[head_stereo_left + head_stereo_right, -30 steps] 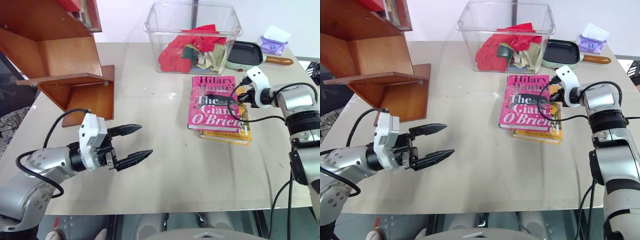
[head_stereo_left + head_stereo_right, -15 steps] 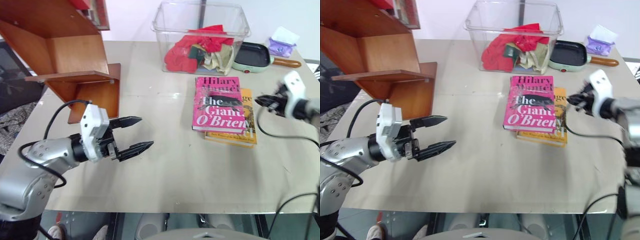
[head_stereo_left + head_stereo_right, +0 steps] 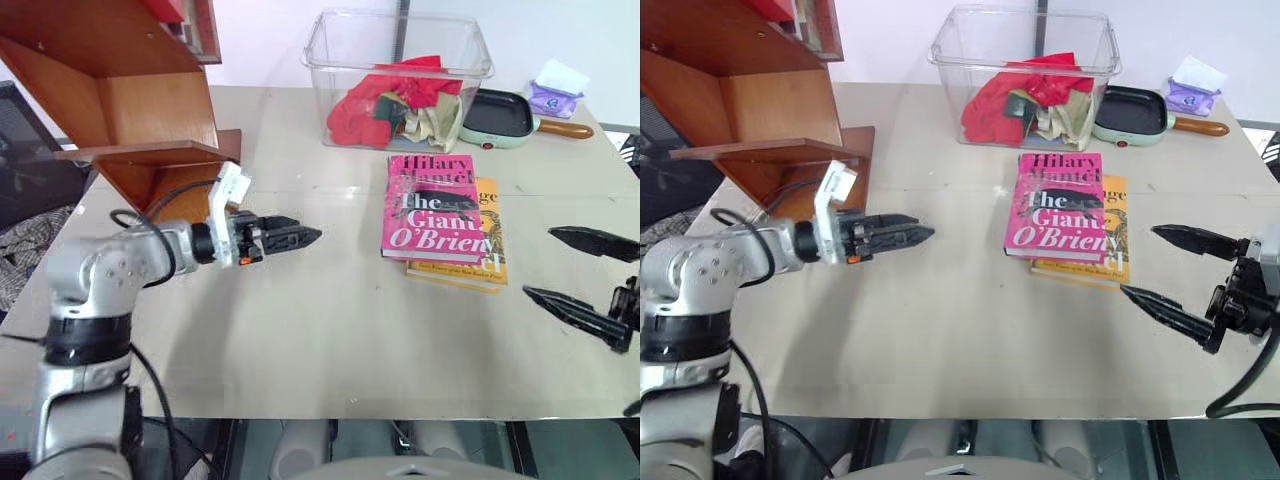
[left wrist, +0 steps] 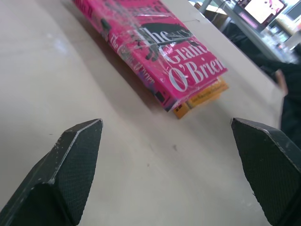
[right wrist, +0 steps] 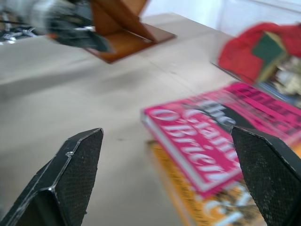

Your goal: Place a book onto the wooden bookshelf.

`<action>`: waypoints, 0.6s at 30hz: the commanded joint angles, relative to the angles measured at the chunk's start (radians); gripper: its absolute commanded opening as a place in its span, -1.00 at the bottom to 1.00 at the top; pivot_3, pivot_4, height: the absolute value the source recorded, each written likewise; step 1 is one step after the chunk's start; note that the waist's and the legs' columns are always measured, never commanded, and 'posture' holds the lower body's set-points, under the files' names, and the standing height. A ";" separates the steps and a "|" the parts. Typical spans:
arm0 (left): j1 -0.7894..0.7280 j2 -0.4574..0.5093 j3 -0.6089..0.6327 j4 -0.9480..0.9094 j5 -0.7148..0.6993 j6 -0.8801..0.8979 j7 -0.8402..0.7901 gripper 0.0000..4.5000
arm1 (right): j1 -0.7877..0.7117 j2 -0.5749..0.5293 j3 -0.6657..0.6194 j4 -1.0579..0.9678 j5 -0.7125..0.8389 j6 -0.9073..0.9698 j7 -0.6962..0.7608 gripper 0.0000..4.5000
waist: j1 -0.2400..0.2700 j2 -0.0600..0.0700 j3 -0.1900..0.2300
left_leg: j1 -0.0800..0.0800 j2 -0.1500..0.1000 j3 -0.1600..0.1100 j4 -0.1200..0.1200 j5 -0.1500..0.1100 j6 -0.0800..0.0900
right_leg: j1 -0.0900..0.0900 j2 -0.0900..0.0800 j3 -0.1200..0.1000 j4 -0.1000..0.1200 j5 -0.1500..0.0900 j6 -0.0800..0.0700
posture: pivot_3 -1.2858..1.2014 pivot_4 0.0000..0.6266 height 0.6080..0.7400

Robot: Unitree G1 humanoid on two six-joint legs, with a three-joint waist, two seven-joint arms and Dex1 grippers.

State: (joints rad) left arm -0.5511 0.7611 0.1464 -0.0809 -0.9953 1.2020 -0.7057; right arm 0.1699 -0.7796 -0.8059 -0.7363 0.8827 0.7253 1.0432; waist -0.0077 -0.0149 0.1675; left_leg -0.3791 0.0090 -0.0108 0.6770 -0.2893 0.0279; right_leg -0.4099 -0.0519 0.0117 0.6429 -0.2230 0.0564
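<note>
The pink book sticks out past the yellow-orange book and leaves room for a finger beneath, so my left gripper will grab it by its spine edge (image 3: 386,212) next.
The pink book (image 3: 430,205) lies flat on the table, on top of a yellow-orange book (image 3: 484,262). The wooden bookshelf (image 3: 130,90) stands at the far left of the table. My left gripper (image 3: 312,236) points level at the book from the left, a short way off it; the left wrist view shows its fingers (image 4: 70,165) spread wide, open and empty, with the book (image 4: 155,52) ahead. My right gripper (image 3: 540,262) hovers to the right of the books, nearer the front edge, open and empty, with the book (image 5: 221,136) in front of it.
A clear plastic bin (image 3: 400,80) of red and pale cloths stands behind the books. A green pan (image 3: 497,112) and a purple pack (image 3: 555,92) sit at the far right. The books lie between the two grippers.
My right gripper has pulled back from the book's right edge toward the front right and opened. The left gripper has reached further toward the book and rolled its fingers edge-on.
</note>
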 commanded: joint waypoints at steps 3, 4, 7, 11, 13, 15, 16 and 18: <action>-0.361 -0.274 -0.005 0.580 0.055 0.174 0.108 1.00 | 0.175 0.112 -0.084 -0.177 0.013 -0.121 -0.084 0.98 | 0.014 -0.003 0.000 | -0.002 -0.003 0.000 0.003 0.000 0.000 | 0.000 0.000 0.000 0.000 0.000 0.000 | 0.03 -0.52 1.00; -0.424 -0.320 0.021 0.695 0.065 0.175 0.124 1.00 | 0.186 0.126 -0.089 -0.189 0.010 -0.136 -0.113 0.98 | 0.018 -0.004 0.000 | -0.004 -0.003 0.000 0.005 0.000 0.000 | 0.000 0.001 -0.001 0.000 0.000 0.000 | 0.03 -0.52 1.00; -0.535 -0.396 0.034 0.911 0.132 0.118 0.113 1.00 | 0.228 0.136 -0.082 -0.211 0.009 -0.167 -0.142 0.98 | 0.016 -0.005 0.001 | -0.005 -0.004 0.001 0.007 0.000 0.000 | 0.000 0.000 0.002 0.000 0.000 0.001 | 0.03 -0.52 1.00; -0.625 -0.483 0.065 1.120 0.201 0.003 0.093 1.00 | 0.286 0.145 -0.066 -0.236 -0.006 -0.206 -0.177 0.98 | 0.004 -0.006 0.001 | -0.004 -0.004 0.001 0.006 0.000 0.000 | -0.001 0.001 0.004 0.000 0.000 0.001 | 0.03 -0.52 1.00; -0.648 -0.509 0.063 1.177 0.247 -0.049 0.070 1.00 | 0.301 0.145 -0.070 -0.241 0.007 -0.219 -0.199 0.98 | 0.000 -0.006 0.002 | -0.005 -0.004 0.001 0.005 0.000 0.000 | -0.001 0.001 0.003 0.000 0.000 0.001 | 0.03 -0.52 1.00; -0.667 -0.534 0.077 1.230 0.275 -0.091 0.057 1.00 | 0.319 0.142 -0.076 -0.248 0.011 -0.232 -0.214 0.98 | -0.002 -0.006 0.002 | -0.005 -0.004 0.000 0.005 0.000 0.000 | -0.001 0.001 0.003 0.000 0.000 0.001 | 0.03 -0.52 1.00; -0.674 -0.543 0.068 1.247 0.299 -0.103 0.037 1.00 | 0.328 0.141 -0.078 -0.253 0.014 -0.237 -0.223 0.98 | -0.002 -0.006 0.002 | -0.005 -0.004 0.000 0.005 0.000 0.000 | -0.001 0.001 0.003 0.000 0.000 0.001 | 0.03 -0.52 1.00; -0.680 -0.558 0.075 1.278 0.322 -0.127 0.021 1.00 | 0.342 0.138 -0.080 -0.262 0.020 -0.245 -0.239 0.98 | -0.002 -0.006 0.002 | -0.005 -0.004 0.000 0.005 0.000 0.000 | -0.001 0.001 0.003 0.000 0.000 0.001 | 0.03 -0.52 1.00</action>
State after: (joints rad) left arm -1.1981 0.2166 0.1981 1.1718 -0.7025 1.1109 -0.6462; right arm 0.4993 -0.6370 -0.8616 -0.9681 0.8849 0.5103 0.8300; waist -0.0093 -0.0211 0.1692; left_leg -0.3838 0.0052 -0.0105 0.6815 -0.2895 0.0278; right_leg -0.4114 -0.0512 0.0148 0.6427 -0.2230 0.0576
